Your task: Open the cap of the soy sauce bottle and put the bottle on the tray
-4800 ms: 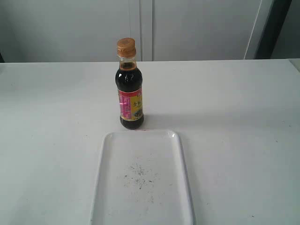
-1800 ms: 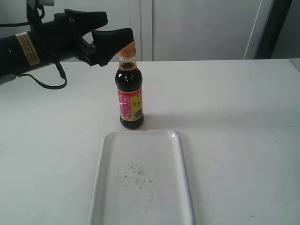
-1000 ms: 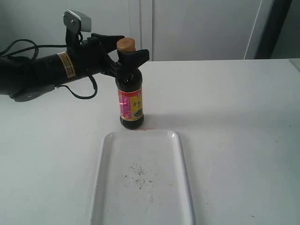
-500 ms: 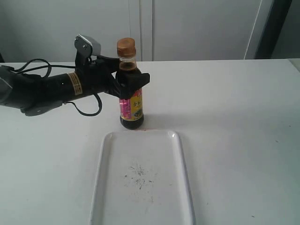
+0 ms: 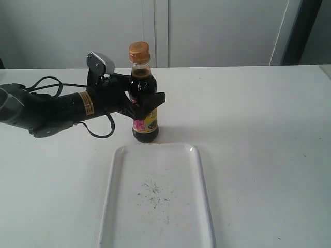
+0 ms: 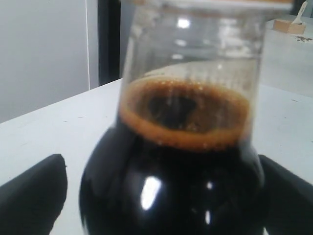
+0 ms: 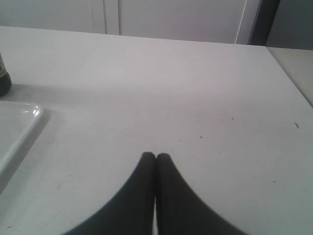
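Note:
The soy sauce bottle's orange cap (image 5: 139,52) should stay free to open, so next my left gripper needs to grab the bottle by its dark upper body.
The soy sauce bottle (image 5: 146,123) stands upright on the table just behind the tray (image 5: 120,206), its orange cap (image 5: 139,52) closed. My left gripper (image 5: 146,89) is open around the bottle's dark shoulder, one finger in front and one behind. In the left wrist view the bottle (image 6: 186,147) fills the frame between the two black fingers (image 6: 32,196), with a gap showing beside one of them. My right gripper (image 7: 156,156) is shut on nothing, held back out of the fixed camera's view, with bare table ahead of it; the bottle's base (image 7: 4,81) shows at the frame's edge.
The white table (image 5: 258,129) stretches to the right of the bottle and tray. A pale wall with panel seams (image 5: 207,31) stands behind the table's far edge. The left arm's black body and cable (image 5: 51,106) lie low over the table's left side.
The left gripper has come down from the bottle's neck to its shoulder and moved a little further in around it, still open. The bottle has not moved.

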